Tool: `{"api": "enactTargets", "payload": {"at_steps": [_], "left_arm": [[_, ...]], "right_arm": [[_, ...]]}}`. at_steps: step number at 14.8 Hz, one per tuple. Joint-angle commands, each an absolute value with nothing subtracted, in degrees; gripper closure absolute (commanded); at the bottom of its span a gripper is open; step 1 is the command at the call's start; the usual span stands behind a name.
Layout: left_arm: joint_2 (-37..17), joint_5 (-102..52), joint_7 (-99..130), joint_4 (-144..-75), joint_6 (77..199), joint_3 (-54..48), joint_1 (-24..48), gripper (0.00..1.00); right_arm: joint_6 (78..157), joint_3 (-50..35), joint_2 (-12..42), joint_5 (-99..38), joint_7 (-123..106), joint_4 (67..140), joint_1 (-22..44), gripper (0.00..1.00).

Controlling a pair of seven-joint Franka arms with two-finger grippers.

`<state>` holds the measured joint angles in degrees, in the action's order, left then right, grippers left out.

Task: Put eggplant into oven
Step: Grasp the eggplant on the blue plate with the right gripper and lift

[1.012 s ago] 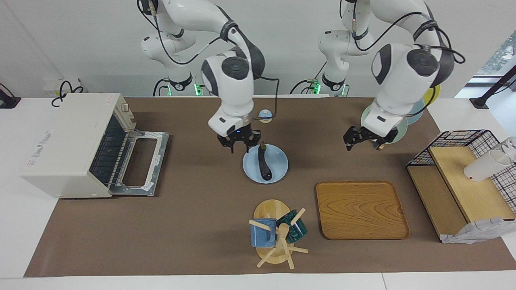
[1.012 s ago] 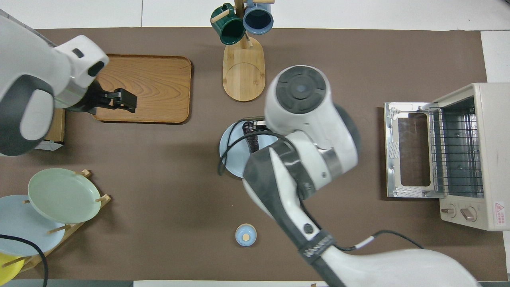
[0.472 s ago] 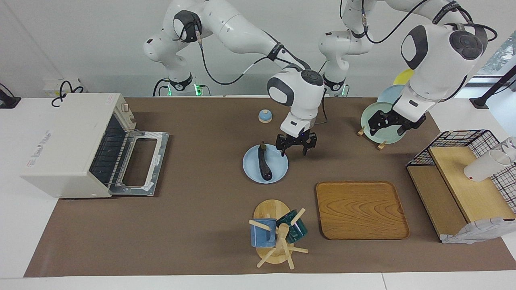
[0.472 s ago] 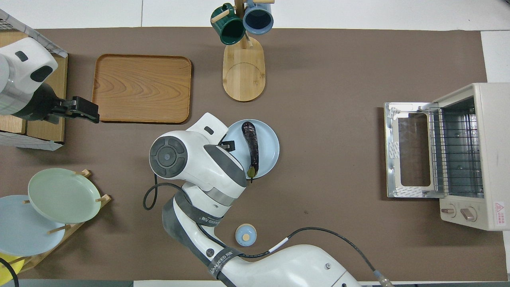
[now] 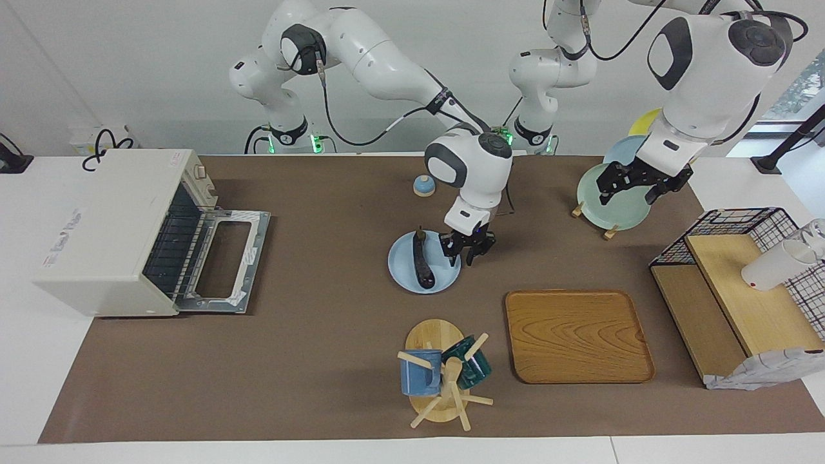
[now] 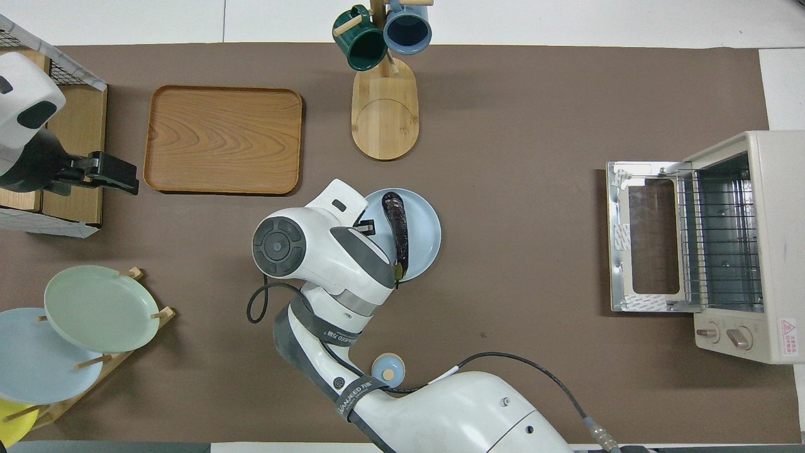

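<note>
My right gripper is going to grab the light blue plate by its rim (image 6: 370, 197) next, to carry the eggplant on it to the open oven (image 6: 726, 234).
The dark purple eggplant (image 5: 423, 264) lies lengthwise on a light blue plate (image 5: 448, 270) in the middle of the table, and also shows in the overhead view (image 6: 397, 234). The cream oven (image 5: 109, 232) stands at the right arm's end with its door (image 5: 222, 264) folded down and its wire rack showing (image 6: 720, 242). My right gripper (image 5: 467, 252) is open and empty, low over the plate's rim, beside the eggplant toward the left arm's end. My left gripper (image 5: 635, 191) is open and empty, raised near the wire-and-wood shelf.
A wooden tray (image 5: 577, 335) and a mug tree (image 5: 445, 377) with two mugs lie farther from the robots than the plate. A small blue lid (image 5: 423, 185) sits nearer. A rack of plates (image 5: 612, 203) and a wire-and-wood shelf (image 5: 735, 290) with a white cup stand at the left arm's end.
My right gripper swung from the oven-ward side of the plate to its other rim and came lower. My left gripper rose and moved toward the wire-and-wood shelf. The eggplant has not moved.
</note>
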<state>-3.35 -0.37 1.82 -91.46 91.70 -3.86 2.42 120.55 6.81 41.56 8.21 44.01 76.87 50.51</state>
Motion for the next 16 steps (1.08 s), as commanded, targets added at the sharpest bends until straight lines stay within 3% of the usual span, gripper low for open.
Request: {"api": "enactTargets", "payload": {"at_steps": [1, 2, 5, 7, 13, 16], "left_arm": [[-0.54, 0.79, 1.58, -92.45, 88.51, -4.31, 2.28, 0.00], [1.04, 0.79, 1.58, -94.38, 88.68, -4.31, 2.20, 0.00], [3.95, 0.62, 1.49, -99.65, 90.08, -4.31, 2.02, 0.00], [4.04, 0.35, 1.49, -100.63, 93.76, -4.31, 1.93, 0.00], [2.37, -0.97, 1.49, -97.30, 94.22, -3.96, 1.85, 0.00], [2.37, -0.88, 0.88, -97.21, 93.08, -3.60, 1.93, 0.00]], "right_arm": [[121.46, 6.50, 40.25, 8.61, 44.21, 79.45, 50.45, 0.80], [121.64, 6.50, 40.17, 8.61, 44.21, 80.15, 50.54, 0.90], [122.44, 6.50, 39.90, 8.70, 44.21, 81.04, 50.63, 1.00], [117.98, 6.77, 39.20, 10.10, 43.69, 79.90, 50.80, 1.00], [103.20, 7.29, 29.81, 13.97, 38.33, 80.77, 45.72, 1.00], [102.30, 7.21, 22.01, 13.97, 37.01, 88.73, 40.54, 1.00]]}}
